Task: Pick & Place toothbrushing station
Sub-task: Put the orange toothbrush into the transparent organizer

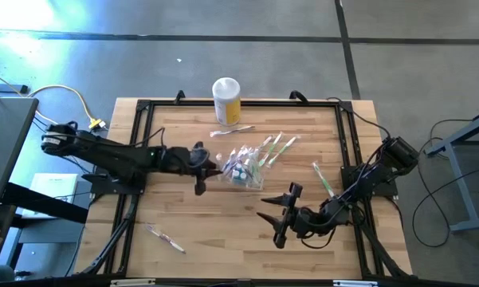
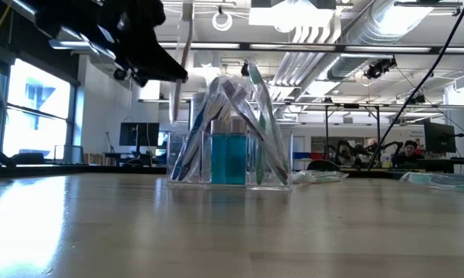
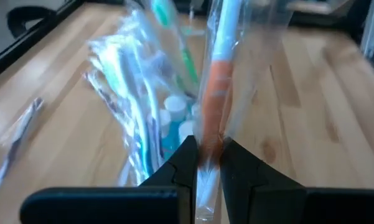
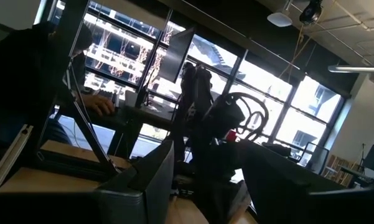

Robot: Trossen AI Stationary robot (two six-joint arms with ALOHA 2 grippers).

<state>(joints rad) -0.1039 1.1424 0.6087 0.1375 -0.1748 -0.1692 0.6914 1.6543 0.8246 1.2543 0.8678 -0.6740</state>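
The wrapped toothbrush's lower end (image 3: pixel 206 208) still hangs short of the clear station, so opening now would miss. My left gripper should lower the toothbrush about 8 cm first, then let go.
The toothbrushing station (image 1: pixel 243 171) is a clear container on the middle of the table, holding several wrapped toothbrushes and small blue bottles. It also shows in the low view (image 2: pixel 232 158) and the left wrist view (image 3: pixel 165 124). My left gripper (image 1: pixel 201 169) is just left of it, above the table, shut on a wrapped toothbrush (image 3: pixel 218 74). My right gripper (image 1: pixel 277 217) is part open and empty over the front right of the table. My left gripper pinches the wrapped toothbrush between its two fingers (image 3: pixel 183 165), through the clear wrapper on the orange part of the handle (image 3: pixel 206 146). In the low view the brush (image 2: pixel 179 77) stands nearly upright across the fingers, its lower end clear of the table.
A white-lidded yellow jar (image 1: pixel 226 100) stands at the far edge. Loose wrapped toothbrushes lie near the jar (image 1: pixel 231 129), at the right (image 1: pixel 323 177) and at the front left (image 1: pixel 166 237). A black frame (image 1: pixel 139 143) runs round the tabletop.
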